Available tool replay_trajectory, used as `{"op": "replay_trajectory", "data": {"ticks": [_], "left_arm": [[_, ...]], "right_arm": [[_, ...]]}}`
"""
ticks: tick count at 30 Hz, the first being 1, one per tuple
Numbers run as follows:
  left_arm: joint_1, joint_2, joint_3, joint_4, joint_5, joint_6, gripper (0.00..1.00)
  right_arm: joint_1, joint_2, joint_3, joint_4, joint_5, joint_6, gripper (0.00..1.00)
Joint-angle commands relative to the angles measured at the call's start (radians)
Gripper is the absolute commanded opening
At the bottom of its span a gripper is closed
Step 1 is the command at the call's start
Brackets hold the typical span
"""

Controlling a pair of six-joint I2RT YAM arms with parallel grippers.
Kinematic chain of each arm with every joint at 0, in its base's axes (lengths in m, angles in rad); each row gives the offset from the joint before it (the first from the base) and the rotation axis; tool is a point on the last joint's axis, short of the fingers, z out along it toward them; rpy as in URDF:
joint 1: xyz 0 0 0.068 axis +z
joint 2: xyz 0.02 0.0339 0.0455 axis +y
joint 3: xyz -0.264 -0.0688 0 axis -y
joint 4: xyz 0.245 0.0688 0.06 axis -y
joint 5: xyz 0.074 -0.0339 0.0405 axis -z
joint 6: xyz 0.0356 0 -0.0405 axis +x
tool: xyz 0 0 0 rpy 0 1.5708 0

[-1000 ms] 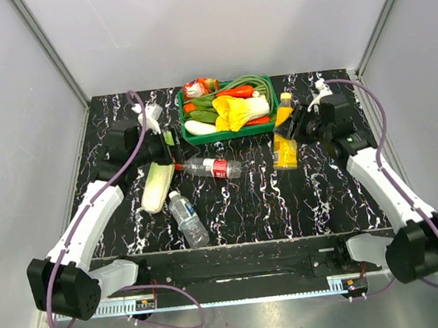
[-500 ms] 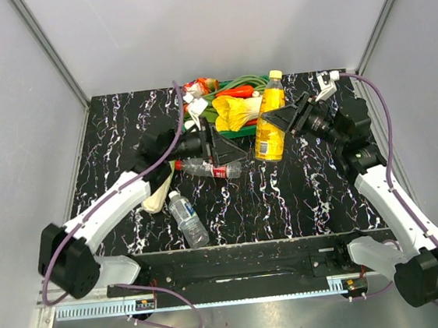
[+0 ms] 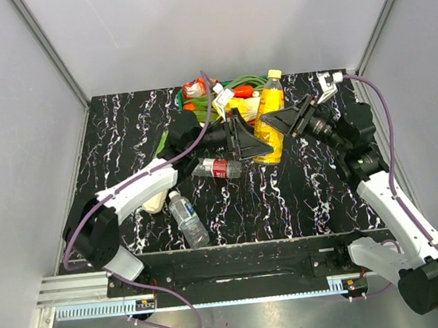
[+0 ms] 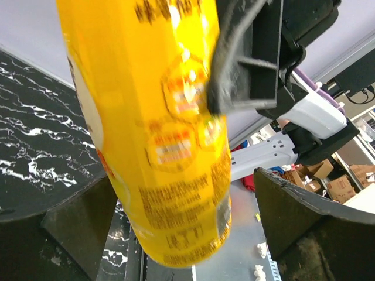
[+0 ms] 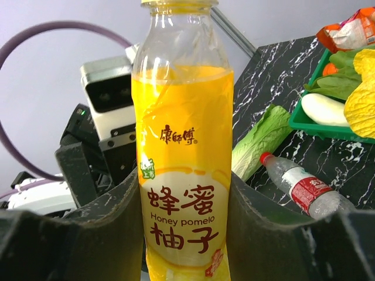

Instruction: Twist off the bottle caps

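My left gripper takes the yellow honey pomelo bottle by its lower end (image 3: 269, 146) next, so the yellow cap (image 3: 274, 73) stays free to unscrew.
My right gripper (image 3: 275, 121) is shut on a yellow honey pomelo bottle (image 3: 268, 123) and holds it upright above the table, its yellow cap (image 3: 274, 73) on top. In the right wrist view the bottle (image 5: 184, 175) fills the gap between the fingers (image 5: 117, 228). My left gripper (image 3: 249, 139) is open, with its fingers either side of the bottle's lower end (image 4: 176, 222). A clear bottle with a red label (image 3: 218, 168) lies on the table, and its red cap (image 5: 266, 158) shows in the right wrist view. A second clear bottle (image 3: 188, 220) with a white cap (image 3: 173, 194) lies nearer.
A green basket (image 5: 310, 126) of vegetables stands at the back, partly behind the arms. A pale green cabbage (image 3: 152, 201) lies left of the two lying bottles. Grey walls close in the black marbled table (image 3: 301, 194) on three sides.
The right gripper lifted the yellow bottle off the table beside the basket and stood it upright in the air. The left arm swung right until its open fingers reached the bottle.
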State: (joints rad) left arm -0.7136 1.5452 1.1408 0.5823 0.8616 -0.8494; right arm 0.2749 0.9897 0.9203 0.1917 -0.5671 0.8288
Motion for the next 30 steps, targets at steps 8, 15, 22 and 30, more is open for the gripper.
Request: {"op": "replay_trajectory", "data": {"ticks": [8, 15, 22, 30], "left_arm": [[-0.053, 0.111, 0.071, 0.272, 0.037, -0.144, 0.88], [-0.053, 0.139, 0.080, 0.280, 0.050, -0.162, 0.52], [-0.053, 0.115, 0.106, 0.092, 0.036, -0.039, 0.35], [-0.041, 0.001, 0.172, -0.482, -0.088, 0.346, 0.35]], "right_arm": [[0.012, -0.085, -0.052, 0.029, 0.098, 0.024, 0.18], [0.012, -0.097, -0.075, 0.052, 0.116, 0.041, 0.19], [0.012, -0.111, -0.067, 0.020, 0.130, -0.006, 0.67], [0.012, -0.126, 0.015, -0.164, 0.190, -0.141, 1.00]]}}
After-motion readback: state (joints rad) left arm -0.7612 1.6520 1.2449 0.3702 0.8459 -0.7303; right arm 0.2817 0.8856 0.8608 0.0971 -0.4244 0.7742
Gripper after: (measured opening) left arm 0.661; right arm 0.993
